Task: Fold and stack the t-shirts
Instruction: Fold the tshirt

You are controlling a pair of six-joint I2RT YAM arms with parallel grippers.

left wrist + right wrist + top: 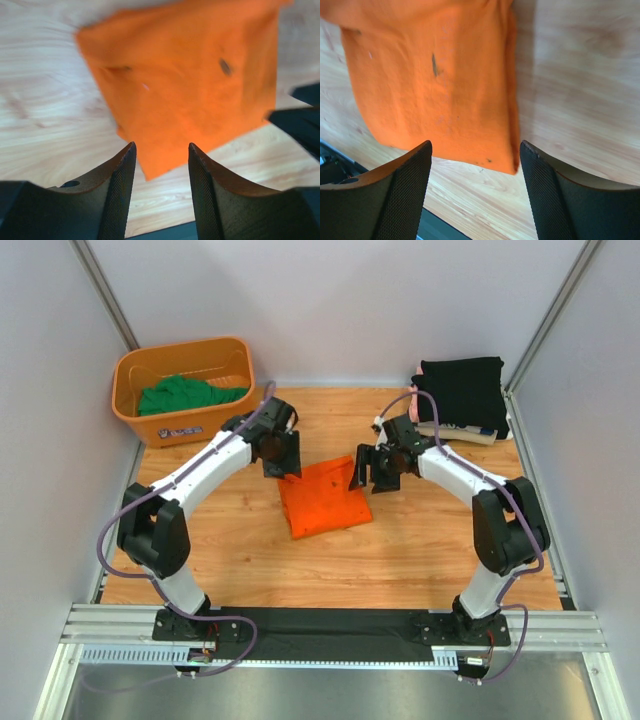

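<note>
The orange t-shirt (322, 499) needs to be laid folded on the stack (462, 395). My right gripper should next pinch its layers together at its side facing the stack.
A bright orange t-shirt (322, 499) lies folded flat in the middle of the table; it also shows in the left wrist view (185, 80) and the right wrist view (435, 80). My left gripper (283, 466) is open and empty above the shirt's far left corner. My right gripper (372, 473) is open and empty above its far right corner. A folded black t-shirt (462, 390) tops a stack with pale shirts (470, 431) under it at the back right. A green t-shirt (185, 395) lies in the basket.
The rigid orange plastic basket (135, 375) stands at the back left. A black strip and metal rail (330, 625) run along the near edge by the arm bases. Grey walls enclose the table on three sides.
</note>
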